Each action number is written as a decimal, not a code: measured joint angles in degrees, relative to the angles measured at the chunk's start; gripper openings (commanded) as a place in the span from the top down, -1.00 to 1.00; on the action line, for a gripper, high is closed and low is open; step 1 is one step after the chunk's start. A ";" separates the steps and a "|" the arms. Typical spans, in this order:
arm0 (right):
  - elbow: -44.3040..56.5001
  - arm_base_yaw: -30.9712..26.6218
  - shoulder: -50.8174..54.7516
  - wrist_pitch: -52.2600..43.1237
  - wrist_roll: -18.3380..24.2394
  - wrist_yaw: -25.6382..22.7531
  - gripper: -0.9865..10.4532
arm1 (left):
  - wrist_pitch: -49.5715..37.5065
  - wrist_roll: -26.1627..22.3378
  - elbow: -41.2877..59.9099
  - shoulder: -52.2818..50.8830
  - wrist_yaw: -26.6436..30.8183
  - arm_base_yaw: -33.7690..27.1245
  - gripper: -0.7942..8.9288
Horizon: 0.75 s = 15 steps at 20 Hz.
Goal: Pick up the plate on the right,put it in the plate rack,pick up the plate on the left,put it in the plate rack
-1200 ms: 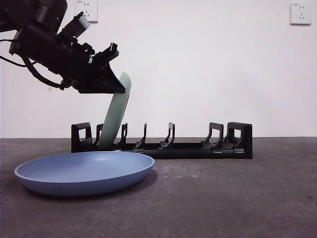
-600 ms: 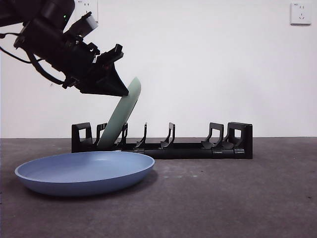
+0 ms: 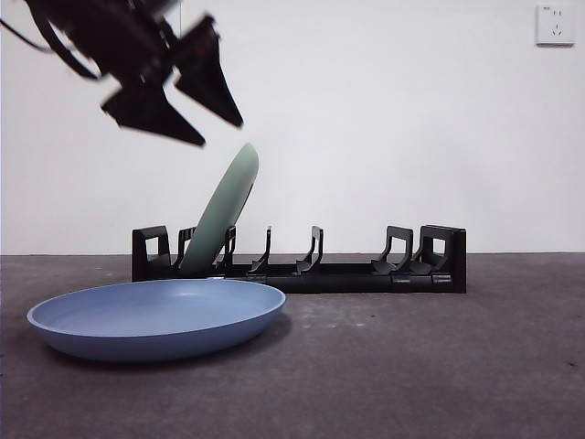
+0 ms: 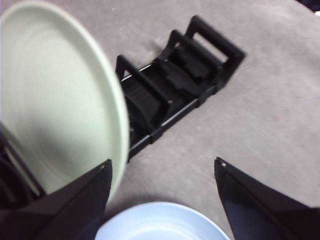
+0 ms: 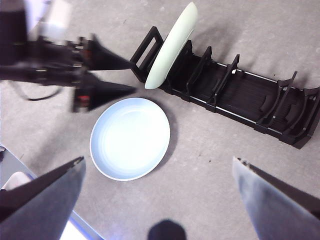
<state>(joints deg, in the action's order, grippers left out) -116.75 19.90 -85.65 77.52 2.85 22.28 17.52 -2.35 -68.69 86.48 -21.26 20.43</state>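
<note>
The blue plate needs to go into the black plate rack (image 3: 366,274), so my right gripper will grab the plate by its rim (image 3: 278,294) next.
A pale green plate (image 3: 224,215) stands on edge in the left end of the black plate rack (image 3: 366,274), leaning to the right between the prongs. My left gripper (image 3: 219,133) hangs open just above and left of the plate's top rim, touching nothing. The left wrist view shows the green plate (image 4: 55,100) beside one jaw and the rack (image 4: 175,85) beyond. A blue plate (image 3: 155,315) lies flat on the table in front of the rack's left half. My right gripper (image 5: 157,160) is open and empty, high over the blue plate (image 5: 130,137).
The rack's middle and right slots (image 5: 250,100) hold nothing. Dark grey table top (image 3: 439,366) stretches to the right of the blue plate. A white wall with sockets (image 3: 554,24) stands behind.
My left gripper has opened, let go of the green plate and risen up and to the left. The plate now leans on its own in the rack.
</note>
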 measured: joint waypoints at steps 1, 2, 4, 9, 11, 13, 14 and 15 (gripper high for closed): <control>0.00 0.00 -0.02 0.00 0.00 0.00 -0.05 | 1.75 -0.57 0.00 -2.34 0.00 0.00 0.12; 0.00 0.00 -0.11 0.00 0.00 0.00 -0.05 | 3.93 -1.49 0.00 -4.85 0.02 0.00 0.12; 0.24 0.00 -0.68 -0.02 0.00 0.02 -0.05 | 10.01 -4.59 0.00 -10.47 0.15 0.00 0.12; 12.31 2.82 -2.47 -8.44 -0.74 1.73 -0.05 | 27.39 -13.40 -0.15 -24.37 0.20 0.00 0.12; 20.79 4.48 -3.43 -15.58 -2.43 1.70 -0.05 | 33.92 -15.89 -0.33 -28.65 0.20 0.00 0.12; 28.24 6.16 -5.18 -23.82 -5.03 1.66 -0.05 | 39.43 -17.68 -0.33 -31.74 0.20 0.00 0.12; 31.23 7.21 -6.62 -28.22 -6.45 1.64 -0.05 | 41.29 -18.27 -0.33 -32.98 0.20 0.02 0.12; 33.00 8.17 -8.11 -31.67 -7.63 1.64 -0.04 | 42.62 -18.62 -0.33 -33.83 0.20 0.15 0.12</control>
<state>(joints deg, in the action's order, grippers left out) -83.74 28.08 -93.76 45.84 -4.78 23.92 60.14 -20.97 -69.01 52.64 -21.06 20.58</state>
